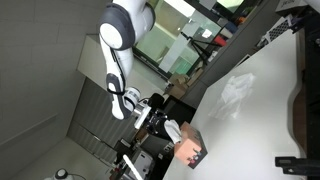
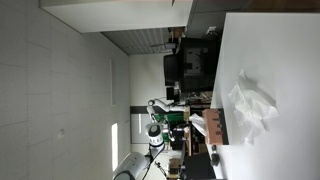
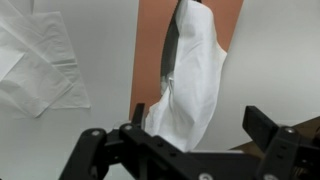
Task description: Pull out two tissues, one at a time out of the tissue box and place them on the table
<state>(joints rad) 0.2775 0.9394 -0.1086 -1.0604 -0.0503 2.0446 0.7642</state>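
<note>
My gripper should close on the white tissue's tuft now, because the tuft reaches up past my fingers, between them, in the wrist view.
The tissue box (image 3: pixel 150 35) shows its pinkish-tan top in the wrist view and also appears in both exterior views (image 1: pixel 190 152) (image 2: pixel 213 126). A white tissue (image 3: pixel 192 85) rises from its slot as a tall tuft, reaching up between my fingers. My gripper (image 3: pixel 200 118) is open, its fingers wide apart on either side of the tuft, which lies closer to one finger. The gripper sits just above the box in both exterior views (image 1: pixel 165 125) (image 2: pixel 182 125). Another crumpled tissue (image 3: pixel 35 60) (image 1: pixel 240 90) (image 2: pixel 250 105) lies on the white table (image 3: pixel 280 50).
Dark equipment and stands (image 1: pixel 205 40) (image 2: pixel 190 65) line the table edge near the box. A dark object (image 1: pixel 300 105) sits at the far side of the table. The tabletop (image 2: pixel 280 50) stretches wide beyond the loose tissue.
</note>
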